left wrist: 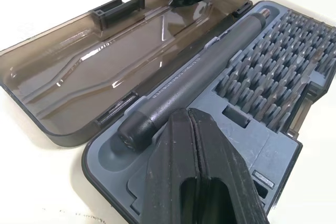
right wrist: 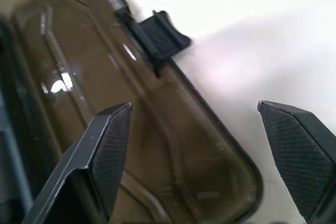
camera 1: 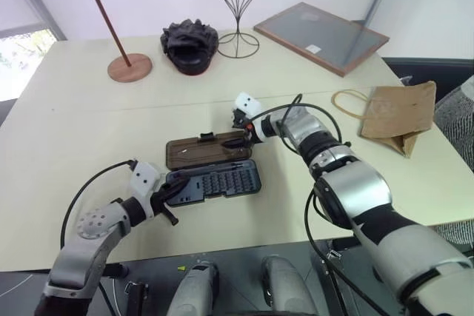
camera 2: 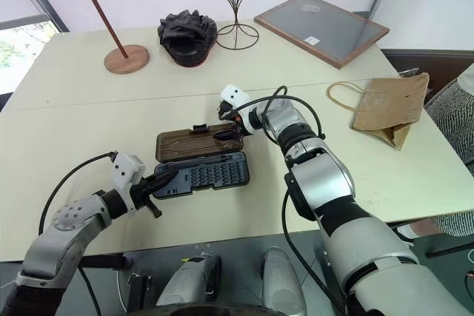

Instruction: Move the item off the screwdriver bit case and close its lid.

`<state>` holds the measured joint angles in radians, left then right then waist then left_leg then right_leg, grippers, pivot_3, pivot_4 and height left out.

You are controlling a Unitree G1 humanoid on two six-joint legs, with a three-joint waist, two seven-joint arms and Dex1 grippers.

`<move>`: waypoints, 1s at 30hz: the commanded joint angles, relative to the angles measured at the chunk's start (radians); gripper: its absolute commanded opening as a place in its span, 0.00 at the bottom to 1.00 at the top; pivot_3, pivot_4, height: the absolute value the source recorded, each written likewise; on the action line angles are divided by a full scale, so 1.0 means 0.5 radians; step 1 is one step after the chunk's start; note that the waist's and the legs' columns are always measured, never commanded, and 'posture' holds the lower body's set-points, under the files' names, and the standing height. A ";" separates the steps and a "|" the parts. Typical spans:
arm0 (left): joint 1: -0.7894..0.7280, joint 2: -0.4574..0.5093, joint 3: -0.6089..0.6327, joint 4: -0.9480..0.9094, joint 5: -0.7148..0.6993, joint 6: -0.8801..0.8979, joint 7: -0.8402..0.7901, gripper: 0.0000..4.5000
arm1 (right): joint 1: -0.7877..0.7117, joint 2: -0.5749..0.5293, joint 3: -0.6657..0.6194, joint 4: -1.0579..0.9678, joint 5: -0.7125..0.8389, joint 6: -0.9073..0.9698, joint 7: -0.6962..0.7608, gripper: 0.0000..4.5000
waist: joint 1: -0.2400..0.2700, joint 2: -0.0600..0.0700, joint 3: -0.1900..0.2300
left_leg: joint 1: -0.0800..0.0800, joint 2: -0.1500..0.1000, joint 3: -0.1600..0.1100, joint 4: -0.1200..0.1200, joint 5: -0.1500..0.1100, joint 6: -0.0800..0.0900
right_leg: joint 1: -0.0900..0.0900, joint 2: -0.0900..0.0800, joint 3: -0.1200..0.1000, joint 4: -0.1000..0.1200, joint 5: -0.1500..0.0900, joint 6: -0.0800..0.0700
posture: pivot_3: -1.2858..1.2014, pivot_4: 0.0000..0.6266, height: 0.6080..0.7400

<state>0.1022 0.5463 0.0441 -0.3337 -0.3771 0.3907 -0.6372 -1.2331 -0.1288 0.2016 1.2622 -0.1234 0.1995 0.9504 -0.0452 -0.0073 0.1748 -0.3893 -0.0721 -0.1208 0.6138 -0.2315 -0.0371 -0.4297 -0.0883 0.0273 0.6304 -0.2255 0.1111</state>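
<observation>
Next, my right gripper grabs the brown lid by its thin edge with the latch tab to close the screwdriver bit case [camera 1: 218, 180].
The screwdriver bit case [camera 1: 218, 180] lies open in the middle of the table, its dark grey base full of bits nearest me. Its brown lid [camera 1: 207, 149] lies flat behind the base, with the black latch tab [right wrist: 160, 38] on the far long edge. My left gripper [left wrist: 186, 124] is shut, with its fingers resting on the left end of the base beside a grey driver handle [left wrist: 199, 77]. My right gripper [right wrist: 205, 150] is open at the lid's right end. One finger is over the lid and the other over the table. The item, a tan paper bag [camera 1: 396, 112], lies far right, off the case.
At the back of the table stand a wooden stand [camera 1: 122, 27], a black ruffled lump [camera 1: 190, 46], a wire stand [camera 1: 237, 5] and a brown-framed grey board [camera 1: 322, 37]. The table's front edge runs just below the case.
</observation>
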 commanded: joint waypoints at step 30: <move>-0.133 -0.040 0.154 -0.095 -0.114 0.215 0.107 0.00 | 0.083 -0.179 0.281 -0.387 -0.456 -1.097 -0.295 0.00 | -0.044 -0.002 0.000 | 0.027 0.015 0.001 -0.007 0.000 0.000 | 0.019 0.015 0.000 0.004 -0.006 -0.014 | 0.52 0.24 1.00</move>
<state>0.0509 0.5193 0.0895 -0.3496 -0.4141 0.4940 -0.5867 -1.1831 -0.2007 0.3504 1.1298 -0.3506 -0.3124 0.8405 -0.0674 -0.0081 0.1747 -0.3766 -0.0649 -0.1201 0.6103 -0.2318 -0.0369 -0.4209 -0.0809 0.0273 0.6325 -0.2283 0.1041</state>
